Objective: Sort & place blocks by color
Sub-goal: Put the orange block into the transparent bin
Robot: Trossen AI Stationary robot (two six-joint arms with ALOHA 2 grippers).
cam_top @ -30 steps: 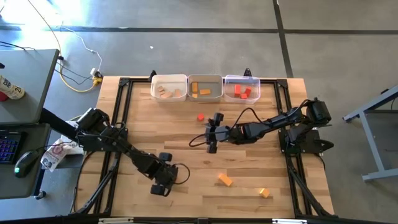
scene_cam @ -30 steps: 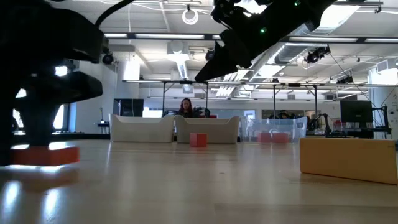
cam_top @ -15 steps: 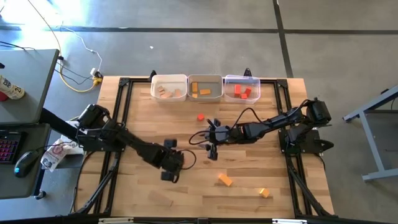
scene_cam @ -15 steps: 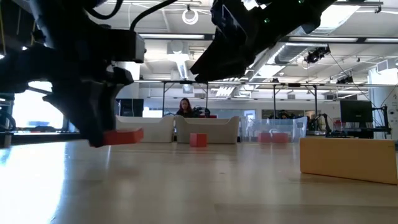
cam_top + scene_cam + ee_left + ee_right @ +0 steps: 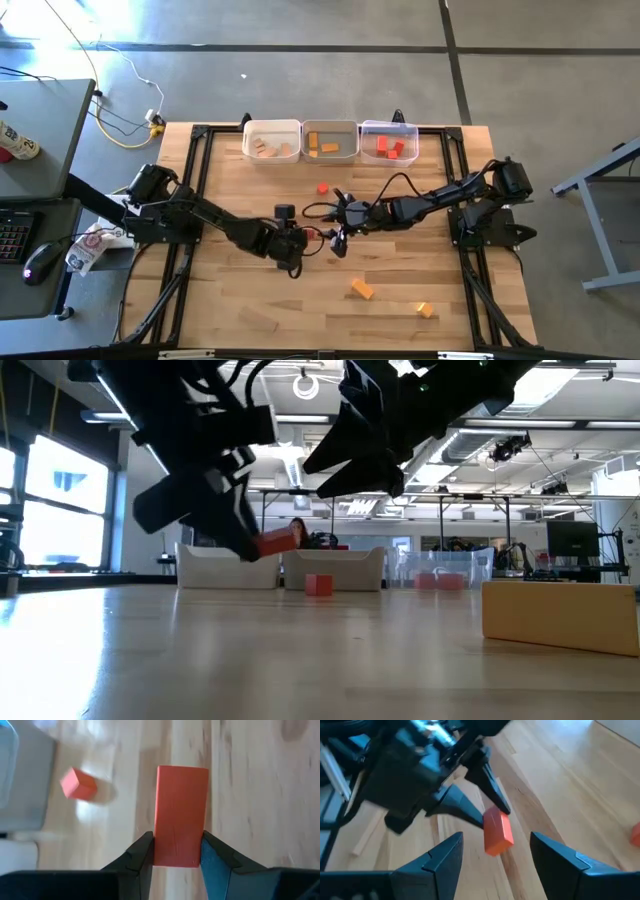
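Observation:
My right gripper moves toward the red bar's loose end next, before it closes on that end, since the loose end is still beyond the open fingers.
My left gripper [image 5: 177, 854] is over the table's middle [image 5: 306, 239], shut on a red bar [image 5: 181, 812]. My right gripper [image 5: 496, 851] is open, close to the bar's right [image 5: 336, 222], with its fingers facing the bar [image 5: 497, 834] but apart from it. A red cube [image 5: 323, 187] rests on the table just beyond them, also in the left wrist view [image 5: 78, 785]. Two orange blocks [image 5: 361, 289] [image 5: 425, 310] and a light wood block [image 5: 258, 318] lie near the near edge. Other blocks sit in the bins. My left gripper pinches the red bar between its two fingers [image 5: 141, 856], on the bar's long sides at the end nearest the wrist [image 5: 177, 856]. The fingers lie along the bar and come from the table's left, slanting down. The bar [image 5: 277, 542] is lifted clear and sticks out past the fingertips.
Three small bins [image 5: 272, 140] [image 5: 330, 140] [image 5: 389, 140] stand in a row at the far edge. A block [image 5: 560, 615] lies close to the low camera on the right. A person sits in the room behind [image 5: 298, 532]. Bare table lies to the near left.
My left gripper has carried the red bar from the near-left part of the table up off the wood and toward the middle, close to my right gripper. The bar now hangs clear of the table and tilted.

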